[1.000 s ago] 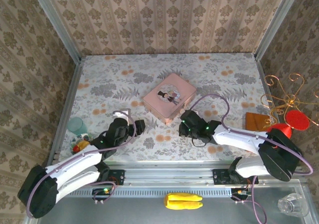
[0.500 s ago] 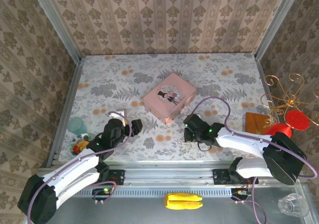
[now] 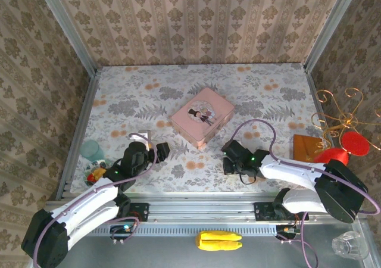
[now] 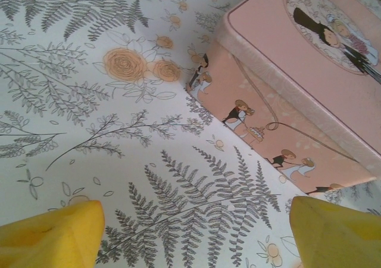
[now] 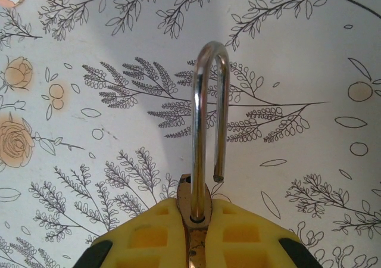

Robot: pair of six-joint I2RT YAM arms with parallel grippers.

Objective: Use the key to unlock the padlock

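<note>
The padlock [image 5: 193,192] is close above the floral table and would end flat on the tabletop, so it is time for my right gripper to open now.
My right gripper [image 5: 194,213] is shut on the padlock [image 5: 193,192], its yellow fingers [image 5: 143,235] pinching the thin brass body from both sides. The silvery shackle [image 5: 205,101] stands open, its free end hanging clear of the body. From above, the right gripper [image 3: 230,155] sits low over the floral table, near and right of the pink tin [image 3: 202,116]. My left gripper [image 3: 157,152] is open to the tin's left, its yellow fingers [image 4: 53,232] wide apart over bare cloth with nothing between them. The key is out of view.
The pink tin [image 4: 297,71] lies just ahead and right of the left gripper. A teal cup [image 3: 92,150] and small coloured bits [image 3: 95,174] sit at the left edge. A brown block [image 3: 306,144], red stand [image 3: 351,143] and gold wire frame [image 3: 339,116] crowd the right edge.
The right gripper, still shut on the padlock, has slid a little toward the near right, away from the tin. The left gripper has drawn back slightly to the left.
</note>
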